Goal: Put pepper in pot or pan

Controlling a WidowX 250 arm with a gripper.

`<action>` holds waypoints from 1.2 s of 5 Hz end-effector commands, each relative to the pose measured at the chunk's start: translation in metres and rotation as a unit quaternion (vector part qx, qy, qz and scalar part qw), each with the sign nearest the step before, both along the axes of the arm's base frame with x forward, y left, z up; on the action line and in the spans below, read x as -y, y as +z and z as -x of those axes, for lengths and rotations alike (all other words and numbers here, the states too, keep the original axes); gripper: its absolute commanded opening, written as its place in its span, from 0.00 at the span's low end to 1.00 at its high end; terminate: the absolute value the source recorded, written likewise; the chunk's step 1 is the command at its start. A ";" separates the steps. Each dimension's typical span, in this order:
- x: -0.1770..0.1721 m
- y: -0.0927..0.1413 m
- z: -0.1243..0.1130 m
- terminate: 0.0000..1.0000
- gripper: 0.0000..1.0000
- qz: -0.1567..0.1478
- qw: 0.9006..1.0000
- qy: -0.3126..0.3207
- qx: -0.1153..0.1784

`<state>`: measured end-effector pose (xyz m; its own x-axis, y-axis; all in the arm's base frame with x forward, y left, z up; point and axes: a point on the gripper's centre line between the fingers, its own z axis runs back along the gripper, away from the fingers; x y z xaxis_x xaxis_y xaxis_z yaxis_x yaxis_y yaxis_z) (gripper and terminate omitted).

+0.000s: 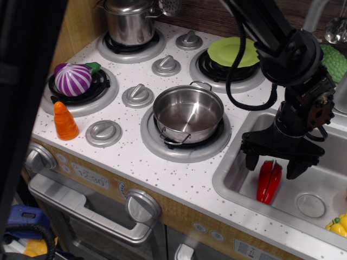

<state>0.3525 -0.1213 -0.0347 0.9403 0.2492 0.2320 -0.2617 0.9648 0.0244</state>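
I should put the red pepper in the shallow steel pot [187, 114], so next I need to grab it by its stem end [273, 166] with my gripper.
The red pepper [269, 182] with a small green stem lies in the grey sink [233, 187] at the right. My gripper [274, 165] is open, its two black fingers spread just above the pepper's upper end, one on each side. The wide shallow steel pot [187, 114] with wire loop handles sits empty on the front middle burner, to the left of the sink.
A taller lidded steel pot [129, 20] stands on the back left burner. A purple striped vegetable [72, 79] sits on the left burner, an orange carrot cone [65, 121] in front of it. A green plate [234, 52] lies on the back right burner. A yellow toy [338, 225] is in the sink corner.
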 end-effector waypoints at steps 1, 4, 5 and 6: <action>-0.004 -0.003 -0.008 0.00 1.00 0.015 1.000 0.010 0.015; 0.015 -0.019 -0.006 0.00 0.00 0.022 0.999 0.030 0.030; 0.023 -0.001 -0.006 0.00 0.00 0.006 0.999 0.042 0.031; 0.022 0.031 -0.011 0.00 0.00 -0.009 0.999 0.039 0.011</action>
